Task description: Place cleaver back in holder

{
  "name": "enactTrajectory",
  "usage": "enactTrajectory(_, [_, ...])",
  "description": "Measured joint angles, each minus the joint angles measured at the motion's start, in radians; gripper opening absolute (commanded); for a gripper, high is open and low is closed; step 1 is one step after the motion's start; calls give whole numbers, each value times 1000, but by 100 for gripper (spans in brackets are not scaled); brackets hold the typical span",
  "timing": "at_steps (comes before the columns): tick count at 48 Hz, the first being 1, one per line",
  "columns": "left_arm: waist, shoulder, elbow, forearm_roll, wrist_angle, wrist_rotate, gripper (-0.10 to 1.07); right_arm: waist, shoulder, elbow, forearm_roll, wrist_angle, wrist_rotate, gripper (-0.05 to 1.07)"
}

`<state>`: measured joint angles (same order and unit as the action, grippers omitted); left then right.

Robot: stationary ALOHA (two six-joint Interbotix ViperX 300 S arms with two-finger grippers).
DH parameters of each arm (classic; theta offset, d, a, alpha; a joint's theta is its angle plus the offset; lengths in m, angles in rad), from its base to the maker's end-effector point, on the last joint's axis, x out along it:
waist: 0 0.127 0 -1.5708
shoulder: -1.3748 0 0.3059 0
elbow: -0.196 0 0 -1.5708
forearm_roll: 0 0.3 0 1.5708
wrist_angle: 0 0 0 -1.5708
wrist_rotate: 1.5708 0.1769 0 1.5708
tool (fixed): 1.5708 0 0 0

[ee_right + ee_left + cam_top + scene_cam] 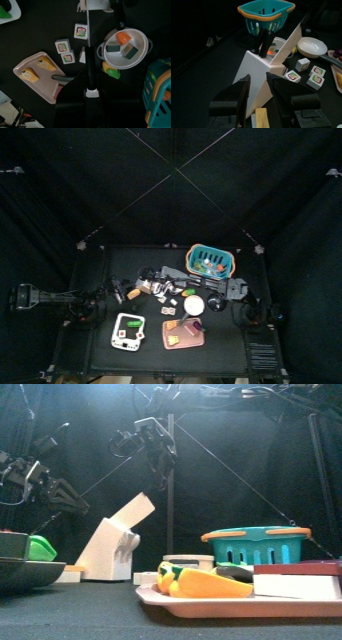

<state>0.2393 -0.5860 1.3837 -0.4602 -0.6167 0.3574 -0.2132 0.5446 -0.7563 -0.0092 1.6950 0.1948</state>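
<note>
My right gripper is to push the cleaver further down into the holder (256,95) next, because the cleaver's blade still slants up from the holder's top.
The white wedge-shaped holder (259,75) stands on the table, with two black handles (265,41) in its slots. In the front view the holder (110,556) has the cleaver's pale blade (132,514) slanting up from its top. The same cleaver blade (292,44) rises beside the holder's upper edge. My right gripper (85,82) is shut on the cleaver's black handle (86,70), and the blade runs edge-on towards the holder (100,4). My left gripper (261,94) is open, its jaws standing either side of the holder's lower end.
A teal basket (210,256) stands behind the holder. A white pot of toy food (125,45) and an empty pan are close by. Sushi pieces (64,46) lie loose. A pink tray (241,606) with yellow food fills the front right.
</note>
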Motion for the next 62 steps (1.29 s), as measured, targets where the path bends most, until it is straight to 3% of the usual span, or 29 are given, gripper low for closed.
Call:
enactTrajectory(13, [6, 57, -17, -12, -2, 0, 74, 0, 17, -32, 0, 0, 2, 38])
enactTrajectory(23, [54, 132, -48, -57, -5, 0, 74, 0, 17, -32, -2, 2, 0, 38])
enactTrajectory(47, [83, 413, -178, -63, -69, 0, 74, 0, 17, -32, 0, 3, 2, 38])
enactTrajectory(62, [84, 430, -190, -54, -77, 2, 74, -2, 18, -54, -6, 3, 3, 38])
